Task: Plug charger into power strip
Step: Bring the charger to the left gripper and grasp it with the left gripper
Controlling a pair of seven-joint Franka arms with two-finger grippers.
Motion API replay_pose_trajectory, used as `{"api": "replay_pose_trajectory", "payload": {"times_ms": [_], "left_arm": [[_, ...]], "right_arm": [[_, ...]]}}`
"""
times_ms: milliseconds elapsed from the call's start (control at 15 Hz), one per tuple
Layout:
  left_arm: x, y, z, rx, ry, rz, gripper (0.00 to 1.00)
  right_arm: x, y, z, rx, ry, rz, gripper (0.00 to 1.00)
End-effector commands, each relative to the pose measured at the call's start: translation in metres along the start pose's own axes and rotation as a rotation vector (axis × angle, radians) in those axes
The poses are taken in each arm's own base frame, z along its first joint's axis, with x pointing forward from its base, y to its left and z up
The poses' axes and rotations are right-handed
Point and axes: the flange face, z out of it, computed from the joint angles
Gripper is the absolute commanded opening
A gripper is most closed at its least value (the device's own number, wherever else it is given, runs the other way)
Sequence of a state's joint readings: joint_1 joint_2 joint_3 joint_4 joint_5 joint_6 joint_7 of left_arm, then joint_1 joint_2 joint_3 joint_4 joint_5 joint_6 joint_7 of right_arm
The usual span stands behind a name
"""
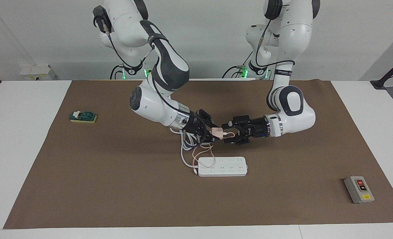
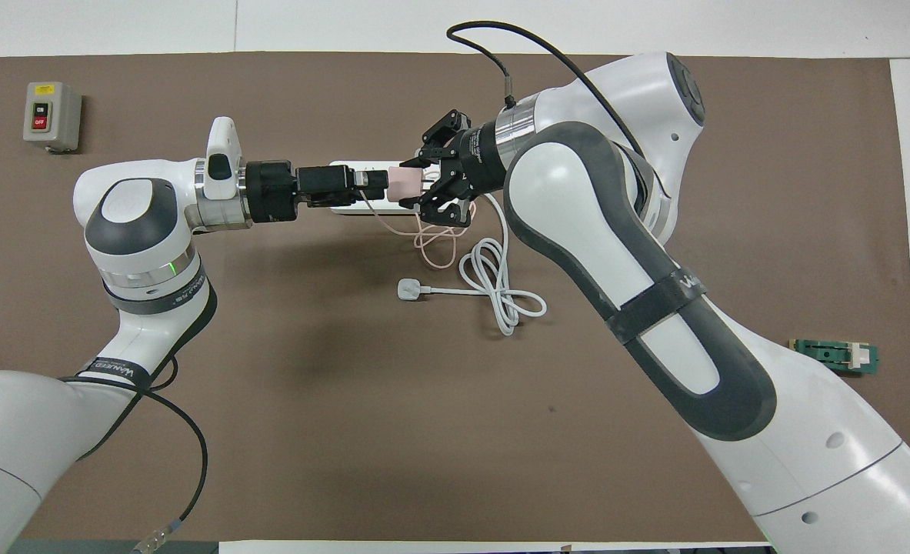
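My left gripper grabs the charger's exposed cable end (image 2: 393, 184) next, since my right gripper's fingers are shut over one end of the charger.
The pale-pink charger (image 1: 218, 132) hangs in the air between both grippers, over the mat just nearer the robots than the power strip (image 1: 223, 166). My right gripper (image 1: 214, 133) is shut on the charger. My left gripper (image 1: 228, 133) faces it from the cable side, fingers open around the cube's end. The thin pink cable (image 1: 203, 154) loops down to the mat beside the strip. In the overhead view the charger (image 2: 403, 185) sits between the left gripper (image 2: 381, 183) and the right gripper (image 2: 418, 185), which mostly hide the strip (image 2: 341, 165).
The strip's thick white cord (image 2: 493, 285) coils on the mat nearer the robots and ends in a white plug (image 2: 408, 290). A grey button box (image 1: 359, 189) sits toward the left arm's end. A green block (image 1: 83, 116) lies toward the right arm's end.
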State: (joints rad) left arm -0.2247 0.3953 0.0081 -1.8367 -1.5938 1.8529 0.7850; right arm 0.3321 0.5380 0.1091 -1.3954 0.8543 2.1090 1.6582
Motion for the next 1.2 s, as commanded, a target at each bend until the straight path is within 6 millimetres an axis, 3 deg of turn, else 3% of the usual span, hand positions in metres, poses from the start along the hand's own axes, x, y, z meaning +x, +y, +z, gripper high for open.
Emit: {"api": "replay_pose_trajectory", "payload": {"times_ms": [0, 134, 535, 936, 1136], "left_arm": [[-0.012, 0.002, -0.007, -0.036, 0.005, -0.063, 1.0], [-0.01, 0.01, -0.003, -0.085, 0.009, -0.14, 1.0], [-0.015, 0.014, 0.011, -0.086, -0.016, -0.139, 1.0], [-0.012, 0.011, 0.009, -0.068, 0.007, -0.137, 1.0], [-0.009, 0.012, 0.009, -0.067, 0.012, -0.133, 0.87]], "right_arm": [[-0.003, -0.005, 0.0, 0.007, -0.026, 0.025, 0.0], [-0.004, -0.005, 0.001, 0.006, -0.026, 0.024, 0.0], [-0.004, -0.004, 0.001, 0.003, -0.026, 0.024, 0.0], [-0.004, -0.003, 0.002, -0.001, -0.025, 0.022, 0.0], [-0.005, -0.003, 0.003, -0.001, -0.026, 0.022, 0.0]]}}
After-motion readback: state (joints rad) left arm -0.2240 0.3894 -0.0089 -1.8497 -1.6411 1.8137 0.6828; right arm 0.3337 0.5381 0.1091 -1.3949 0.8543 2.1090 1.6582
